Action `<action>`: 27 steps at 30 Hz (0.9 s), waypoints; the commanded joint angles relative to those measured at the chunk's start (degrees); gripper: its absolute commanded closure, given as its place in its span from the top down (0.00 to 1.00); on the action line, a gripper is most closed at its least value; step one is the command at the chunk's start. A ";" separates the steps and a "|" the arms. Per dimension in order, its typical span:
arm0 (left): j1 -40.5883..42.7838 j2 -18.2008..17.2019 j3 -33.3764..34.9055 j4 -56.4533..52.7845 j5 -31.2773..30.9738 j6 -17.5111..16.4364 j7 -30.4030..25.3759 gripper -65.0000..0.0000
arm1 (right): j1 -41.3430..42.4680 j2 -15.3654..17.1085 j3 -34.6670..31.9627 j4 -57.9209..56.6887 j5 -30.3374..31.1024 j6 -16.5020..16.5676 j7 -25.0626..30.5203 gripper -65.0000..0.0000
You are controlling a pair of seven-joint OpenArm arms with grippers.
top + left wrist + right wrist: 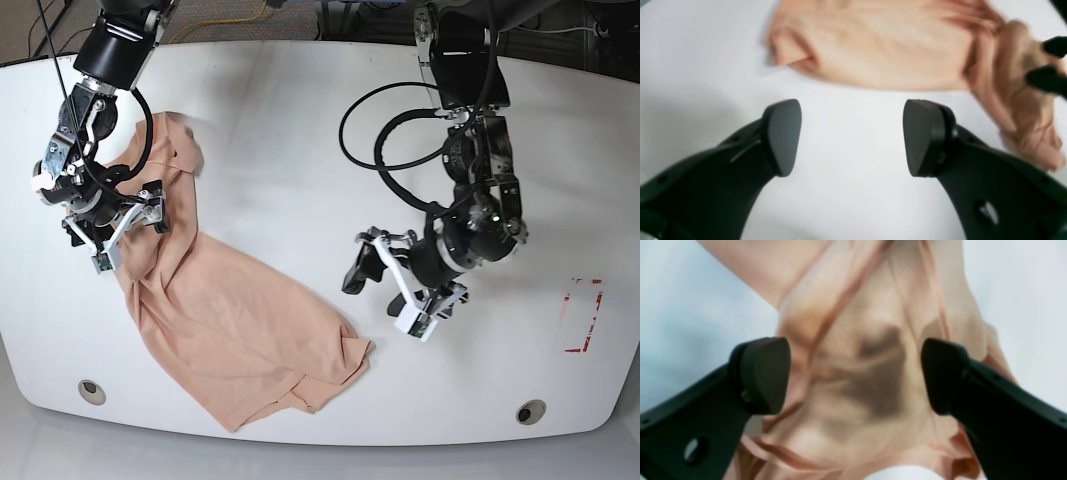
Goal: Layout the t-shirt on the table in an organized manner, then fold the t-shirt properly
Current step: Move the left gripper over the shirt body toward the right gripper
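My left gripper's fingers still hang over bare tabletop, so closing now would miss; next they will move a little toward the t-shirt's folded corner [345,365] [790,48], then close empty and swing away to my left.
The peach t-shirt [230,330] lies crumpled and slanted across the left of the white table [300,120], plain side showing, running from the back left to a folded corner near the front middle. My right gripper [150,208] hovers over the shirt's bunched upper end. In the right wrist view it [853,373] stands open, with wrinkled cloth [853,340] below and between its fingers. My left gripper [360,265] is just right of the shirt's lower corner. In the left wrist view it [851,136] is open over bare table, the shirt [880,43] lying beyond its fingertips.
A red-marked rectangle [583,315] sits at the table's right. Two round grommet holes [91,390] [531,411] are near the front edge. Black cables [390,140] loop over the table beside the left arm.
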 commanded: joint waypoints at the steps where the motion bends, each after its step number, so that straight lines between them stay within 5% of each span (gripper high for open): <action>1: -3.15 0.07 1.44 -3.12 1.09 2.46 -4.20 0.70 | 0.95 1.08 0.34 1.12 0.60 -0.05 1.05 0.90; 17: -13.35 0.07 4.07 -30.02 3.91 17.23 -21.00 0.71 | -3.89 0.73 0.52 6.75 0.96 -0.05 0.96 0.90; 27: -14.23 0.07 9.26 -33.10 3.82 18.20 -25.39 0.69 | -4.68 -0.41 0.52 6.75 1.04 -0.05 1.14 0.90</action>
